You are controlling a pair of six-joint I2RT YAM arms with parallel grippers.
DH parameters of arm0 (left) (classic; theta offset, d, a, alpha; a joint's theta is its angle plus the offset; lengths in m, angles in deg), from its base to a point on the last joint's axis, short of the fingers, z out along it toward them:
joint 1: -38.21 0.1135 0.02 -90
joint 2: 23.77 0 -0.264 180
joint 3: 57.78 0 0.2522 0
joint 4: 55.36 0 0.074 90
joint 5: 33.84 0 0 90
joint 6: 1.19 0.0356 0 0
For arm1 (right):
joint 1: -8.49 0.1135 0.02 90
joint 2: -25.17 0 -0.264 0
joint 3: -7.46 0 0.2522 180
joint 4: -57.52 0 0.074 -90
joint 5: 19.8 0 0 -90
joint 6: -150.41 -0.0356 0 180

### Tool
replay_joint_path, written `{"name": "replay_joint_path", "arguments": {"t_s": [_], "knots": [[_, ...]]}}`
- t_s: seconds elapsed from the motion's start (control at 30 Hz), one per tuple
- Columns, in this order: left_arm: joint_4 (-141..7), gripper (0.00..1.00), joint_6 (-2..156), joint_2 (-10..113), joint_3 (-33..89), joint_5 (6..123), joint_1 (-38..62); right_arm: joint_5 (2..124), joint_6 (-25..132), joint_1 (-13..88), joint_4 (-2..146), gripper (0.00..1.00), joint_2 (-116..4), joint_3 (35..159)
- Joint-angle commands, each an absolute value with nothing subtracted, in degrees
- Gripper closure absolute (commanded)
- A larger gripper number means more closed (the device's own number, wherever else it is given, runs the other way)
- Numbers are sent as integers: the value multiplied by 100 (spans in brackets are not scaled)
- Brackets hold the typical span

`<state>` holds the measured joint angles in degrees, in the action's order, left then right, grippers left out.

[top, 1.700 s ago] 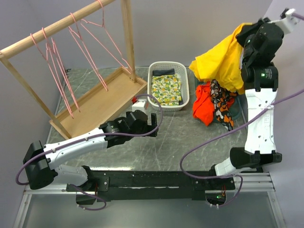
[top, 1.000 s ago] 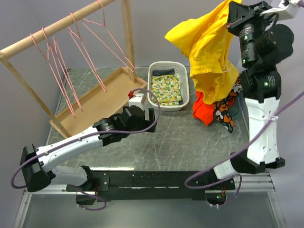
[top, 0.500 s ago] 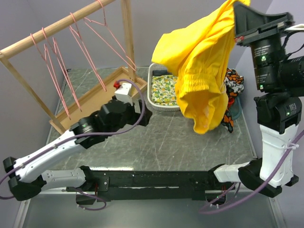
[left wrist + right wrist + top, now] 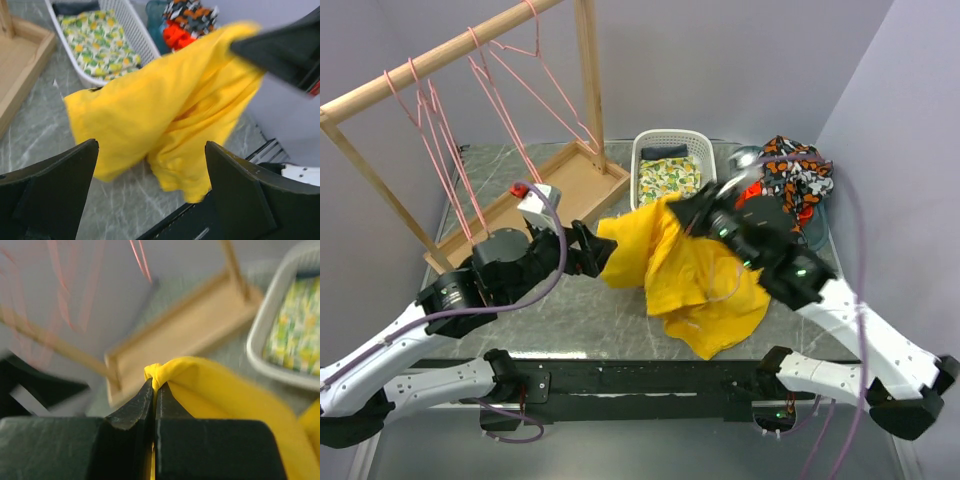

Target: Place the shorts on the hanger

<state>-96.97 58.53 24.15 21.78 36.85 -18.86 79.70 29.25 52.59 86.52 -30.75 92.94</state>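
I should next grip the yellow shorts [image 4: 695, 275] with my left gripper by the loose edge facing it, so my right gripper can regrip and spread them on the table.
The yellow shorts [image 4: 695, 275] hang bunched over the middle of the table, their lower folds lying on it. My right gripper [image 4: 688, 212] is shut on a fold at their top edge, and the pinched yellow fabric [image 4: 165, 371] shows in the right wrist view. My left gripper [image 4: 595, 250] is open and empty, just left of the shorts [image 4: 165, 107], which fill the left wrist view beyond its wide-apart fingers [image 4: 235, 175]. Several pink wire hangers [image 4: 515, 130] hang on the wooden rail at the back left, blurred in the right wrist view [image 4: 140, 255].
The wooden rack [image 4: 380, 85] has a tray base [image 4: 555, 195] at the back left. A white basket [image 4: 705, 150] with patterned cloth stands at the back centre. An orange-red cloth and a black-white-orange patterned cloth [image 4: 798, 170] lie at the back right.
My right arm has swung down and left from high up, bringing the shorts onto the table's middle. My left arm has risen, its gripper now beside the shorts.
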Motion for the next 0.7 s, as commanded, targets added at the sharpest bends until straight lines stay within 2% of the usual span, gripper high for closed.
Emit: {"name": "replay_joint_path", "arguments": {"t_s": [0.0,0.07,0.13,0.33,0.5,0.67], "knots": [[-10005,8,5481,2465,1768,3683,-1874,7960,2482,5815,7981,100,-3089,8188],[-10049,10,5366,2500,1532,3674,-1891,7855,2403,5824,7727,100,-3283,7809],[-9988,14,5286,2597,1364,3700,-1979,7846,2464,5824,7612,96,-3669,7764],[-10014,20,4891,3045,959,2928,-2515,7724,2684,5473,7629,94,-4970,8387],[-10023,20,4470,3195,441,2549,-2665,7109,2578,4920,7629,92,-5796,8844],[-10208,17,3854,3502,107,2127,-2665,7126,2622,4884,7761,87,-6148,9109]]}}
